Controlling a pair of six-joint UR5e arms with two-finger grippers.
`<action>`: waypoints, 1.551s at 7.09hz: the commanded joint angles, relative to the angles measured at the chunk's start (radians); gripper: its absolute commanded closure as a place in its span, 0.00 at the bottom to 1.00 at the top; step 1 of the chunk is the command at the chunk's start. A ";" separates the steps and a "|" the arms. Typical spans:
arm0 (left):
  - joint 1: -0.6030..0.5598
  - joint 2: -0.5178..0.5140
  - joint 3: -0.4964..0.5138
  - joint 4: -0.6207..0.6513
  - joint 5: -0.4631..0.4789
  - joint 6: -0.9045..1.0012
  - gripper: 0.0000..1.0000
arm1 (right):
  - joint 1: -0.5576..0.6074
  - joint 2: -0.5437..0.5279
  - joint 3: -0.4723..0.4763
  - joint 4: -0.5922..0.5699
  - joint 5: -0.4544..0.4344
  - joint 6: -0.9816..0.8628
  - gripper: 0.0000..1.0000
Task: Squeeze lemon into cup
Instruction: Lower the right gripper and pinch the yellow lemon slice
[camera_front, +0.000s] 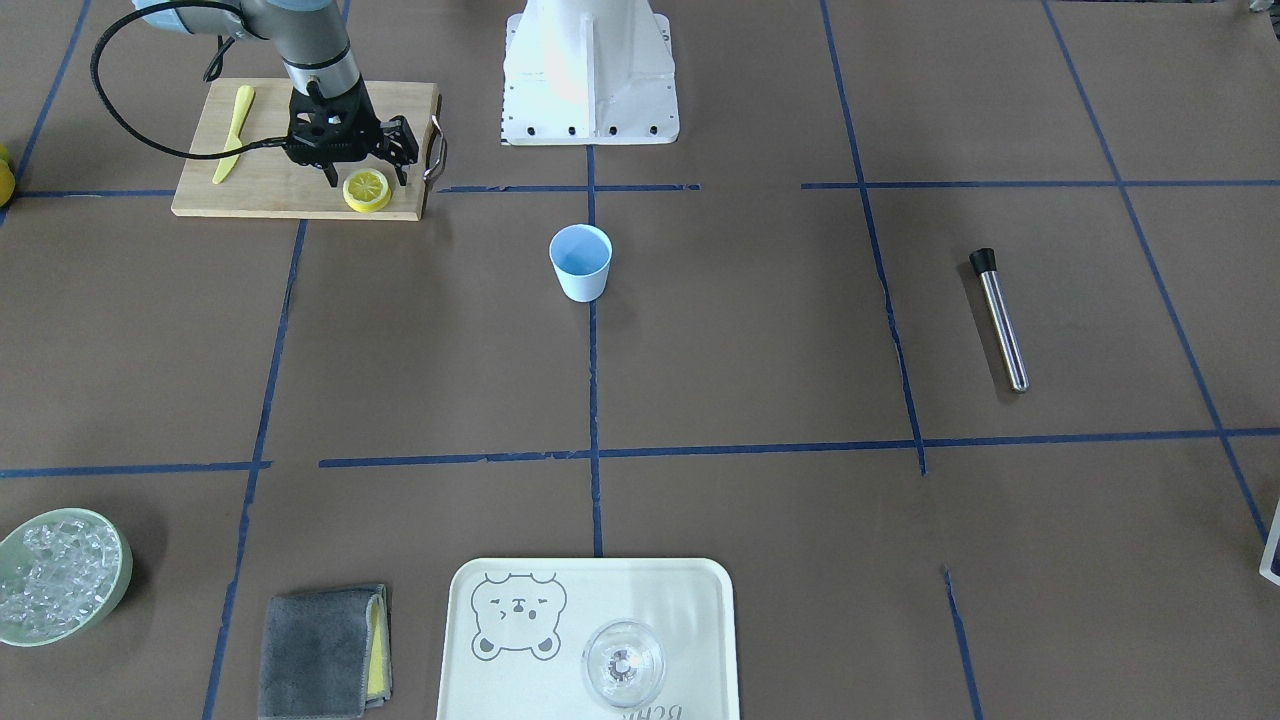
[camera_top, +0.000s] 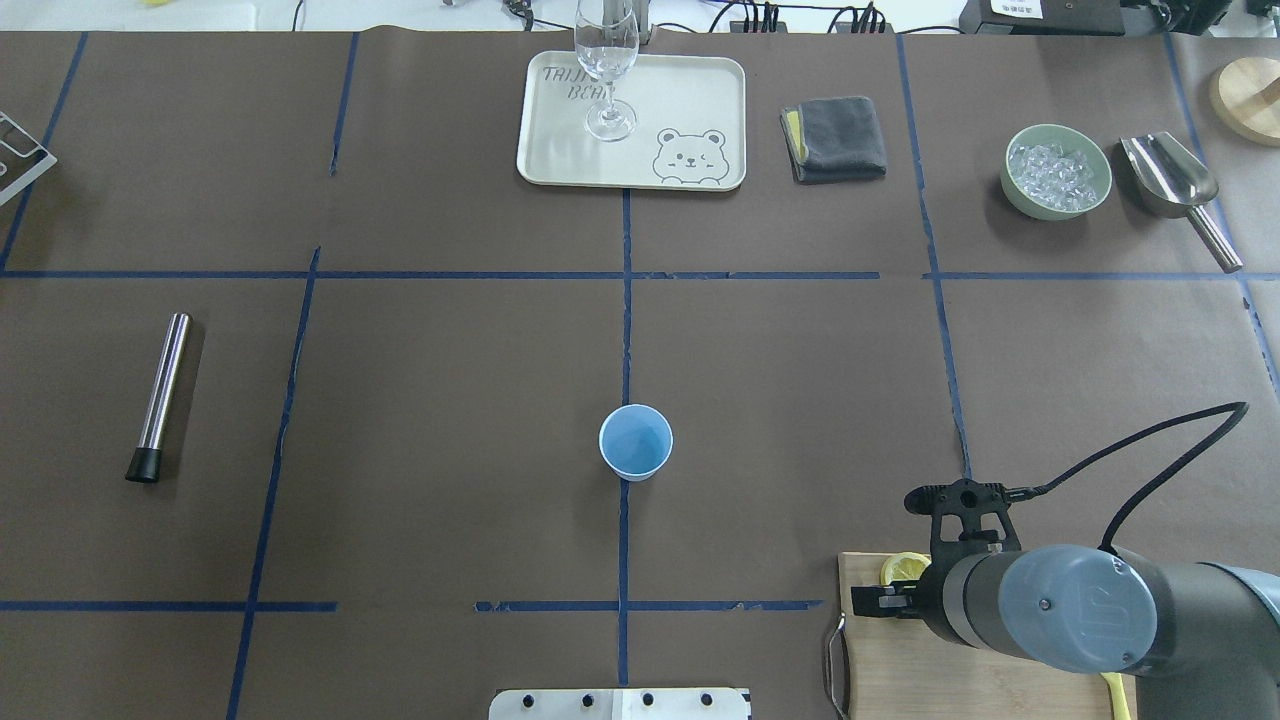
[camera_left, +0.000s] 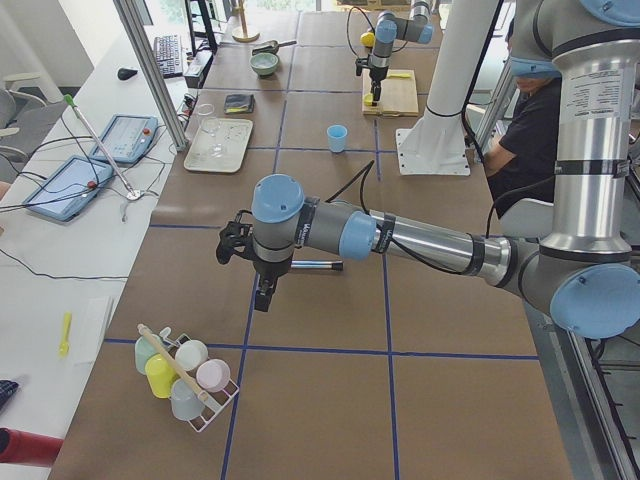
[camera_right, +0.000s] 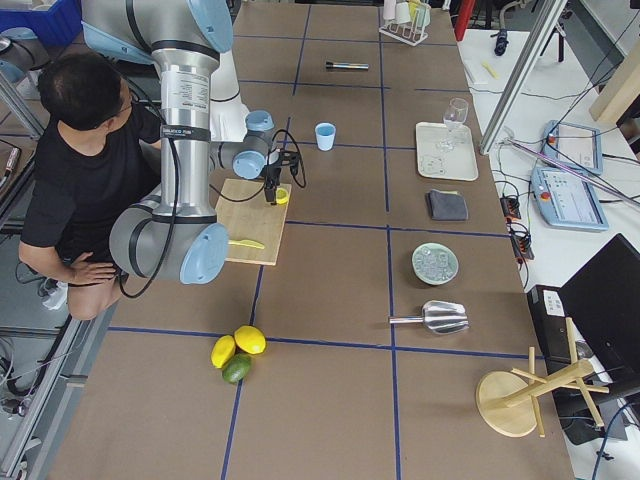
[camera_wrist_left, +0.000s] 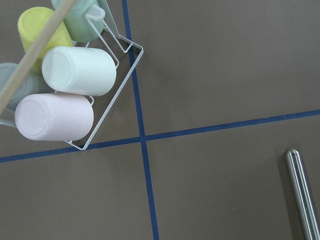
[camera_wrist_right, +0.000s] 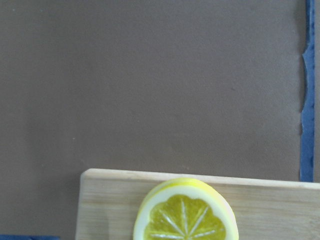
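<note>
The lemon (camera_front: 366, 190) should be grabbed next by the edges of its rind with my right gripper, so that its juice can be squeezed into the cup (camera_front: 580, 262).
The lemon (camera_front: 366, 190) lies cut face up near the front right corner of a wooden cutting board (camera_front: 270, 195); it also shows in the right wrist view (camera_wrist_right: 185, 215) and in the overhead view (camera_top: 903, 568). My right gripper (camera_front: 366, 176) hangs just above it, open, one finger on each side, not touching. The light-blue cup (camera_front: 580, 262) stands upright and empty at mid-table, apart from the board; it also shows in the overhead view (camera_top: 635, 442). My left gripper (camera_left: 262, 292) hovers over the right end of the table near a cup rack; I cannot tell whether it is open.
A yellow plastic knife (camera_front: 234, 132) lies on the board. A steel muddler (camera_front: 1000, 320), a tray (camera_front: 470, 640) with a clear glass (camera_front: 622, 662), a grey cloth (camera_front: 322, 650), a bowl of ice (camera_front: 60, 575) and the cup rack (camera_wrist_left: 75, 85) lie around.
</note>
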 joint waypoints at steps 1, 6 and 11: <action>0.000 0.000 0.003 0.000 -0.002 0.000 0.00 | 0.006 -0.001 -0.003 0.000 -0.001 -0.003 0.01; 0.000 0.000 0.003 -0.002 -0.002 0.000 0.00 | 0.023 0.002 -0.009 -0.002 0.003 -0.006 0.09; 0.002 -0.002 0.006 -0.002 -0.002 0.000 0.00 | 0.025 0.004 -0.008 0.000 0.004 0.000 0.53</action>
